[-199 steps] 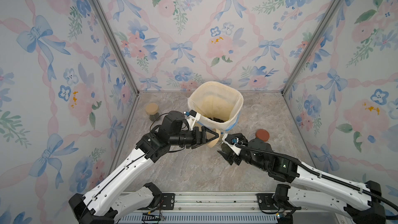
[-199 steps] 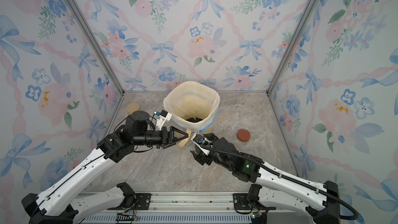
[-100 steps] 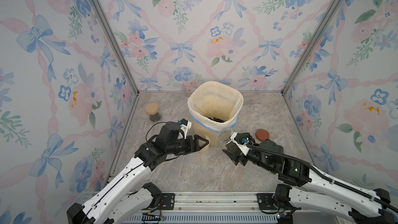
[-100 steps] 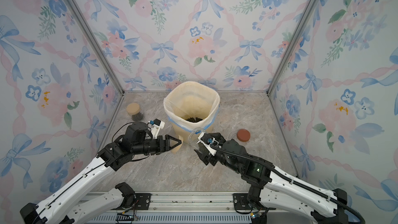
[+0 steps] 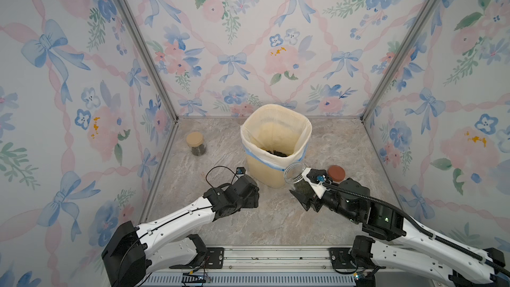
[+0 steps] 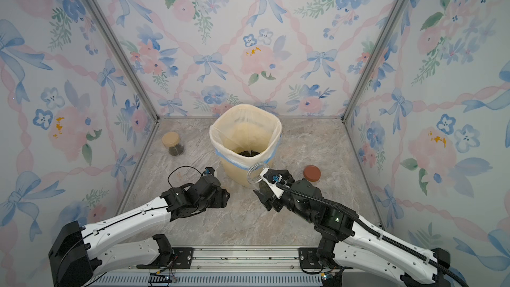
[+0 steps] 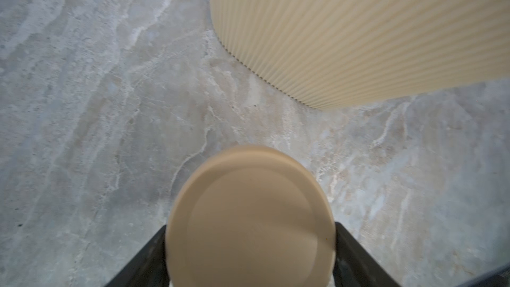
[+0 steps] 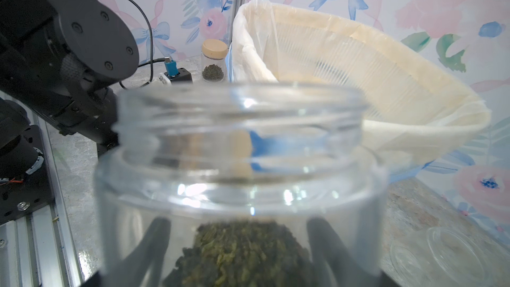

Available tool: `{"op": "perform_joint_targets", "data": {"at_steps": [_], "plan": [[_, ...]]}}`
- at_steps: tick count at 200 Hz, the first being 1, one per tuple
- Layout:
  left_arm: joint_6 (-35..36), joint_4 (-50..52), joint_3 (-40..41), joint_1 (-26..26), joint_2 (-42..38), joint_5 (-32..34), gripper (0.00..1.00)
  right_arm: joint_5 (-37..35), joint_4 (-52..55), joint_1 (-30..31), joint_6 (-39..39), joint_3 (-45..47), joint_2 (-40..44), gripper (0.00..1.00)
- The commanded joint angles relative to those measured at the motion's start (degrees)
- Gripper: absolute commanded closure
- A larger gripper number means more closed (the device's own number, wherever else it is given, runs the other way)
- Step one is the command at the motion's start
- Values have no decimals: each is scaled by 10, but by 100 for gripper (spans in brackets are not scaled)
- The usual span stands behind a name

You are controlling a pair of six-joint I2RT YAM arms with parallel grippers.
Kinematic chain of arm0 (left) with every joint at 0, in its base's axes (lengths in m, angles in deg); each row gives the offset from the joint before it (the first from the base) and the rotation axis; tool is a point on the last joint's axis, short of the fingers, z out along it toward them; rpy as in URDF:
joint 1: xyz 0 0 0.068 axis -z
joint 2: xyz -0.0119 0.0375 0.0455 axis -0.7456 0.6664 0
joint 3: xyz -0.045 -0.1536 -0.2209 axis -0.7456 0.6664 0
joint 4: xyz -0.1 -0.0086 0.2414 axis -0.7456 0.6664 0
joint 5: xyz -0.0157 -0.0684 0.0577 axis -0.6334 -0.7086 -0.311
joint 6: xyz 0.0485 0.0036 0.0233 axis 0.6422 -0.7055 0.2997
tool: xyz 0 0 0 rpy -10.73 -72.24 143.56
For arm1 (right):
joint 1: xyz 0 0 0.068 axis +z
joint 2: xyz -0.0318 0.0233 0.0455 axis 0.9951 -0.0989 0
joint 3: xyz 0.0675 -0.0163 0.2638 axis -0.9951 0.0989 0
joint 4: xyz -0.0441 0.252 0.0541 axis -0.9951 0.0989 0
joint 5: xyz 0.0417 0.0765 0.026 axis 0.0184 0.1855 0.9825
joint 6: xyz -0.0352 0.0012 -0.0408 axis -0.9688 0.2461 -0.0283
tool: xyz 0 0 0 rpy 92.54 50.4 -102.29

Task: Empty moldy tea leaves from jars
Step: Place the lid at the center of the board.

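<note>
I should lower the tan lid (image 7: 249, 223) before my left gripper lets go of it, because it is hanging in my fingers well above the tabletop.
My right gripper (image 5: 303, 186) (image 8: 240, 244) is shut on an open glass jar (image 5: 296, 173) (image 6: 258, 174) (image 8: 237, 161), held tilted by the bin's front right side. Tea leaves (image 8: 242, 252) lie heaped in the jar. My left gripper (image 7: 249, 233) (image 5: 248, 198) is shut on a tan lid (image 7: 249, 216), pointing down, low over the table in front of the bin. A second jar (image 5: 196, 144) (image 6: 173, 144) (image 8: 214, 60), with a tan lid and leaves inside, stands at the back left. More dark leaves (image 5: 276, 152) (image 6: 248, 152) lie in the bin.
The tall cream ribbed bin (image 5: 265, 173) (image 6: 234, 171) (image 7: 358, 37) (image 8: 358, 59) with a white liner stands mid-table. A reddish-brown lid (image 5: 336, 173) (image 6: 312, 173) lies to its right. An empty clear jar (image 8: 441, 252) (image 6: 305, 136) sits at the back right.
My left gripper has drawn the tan lid away from the open jar, moving left and down and tipping toward the table. The right gripper has raised the open jar slightly beside the bin.
</note>
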Motion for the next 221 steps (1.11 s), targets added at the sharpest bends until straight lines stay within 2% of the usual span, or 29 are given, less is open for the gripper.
{"op": "perform_joint_targets", "data": {"at_steps": [1, 49, 115, 147, 172, 193, 221], "plan": [[8, -27, 55, 9, -10, 58, 42, -14, -25, -7, 13, -26, 17, 29], [-9, -81, 130, 10, -24, 64, 40, -17, -21, -8, 24, -28, 19, 29], [10, -117, 127, 10, 36, 47, 34, -19, -14, -9, 31, -31, 18, 29], [19, -116, 123, 10, 57, 26, 15, -21, -12, -9, 39, -25, 28, 29], [27, -114, 121, 10, 30, 6, 2, -22, -8, -9, 39, -25, 31, 29], [30, -100, 107, 8, -9, 5, 2, -22, -6, -10, 37, -30, 29, 29], [35, -40, 43, 6, -37, -1, 2, -21, -3, -12, 35, -45, 19, 28]]}}
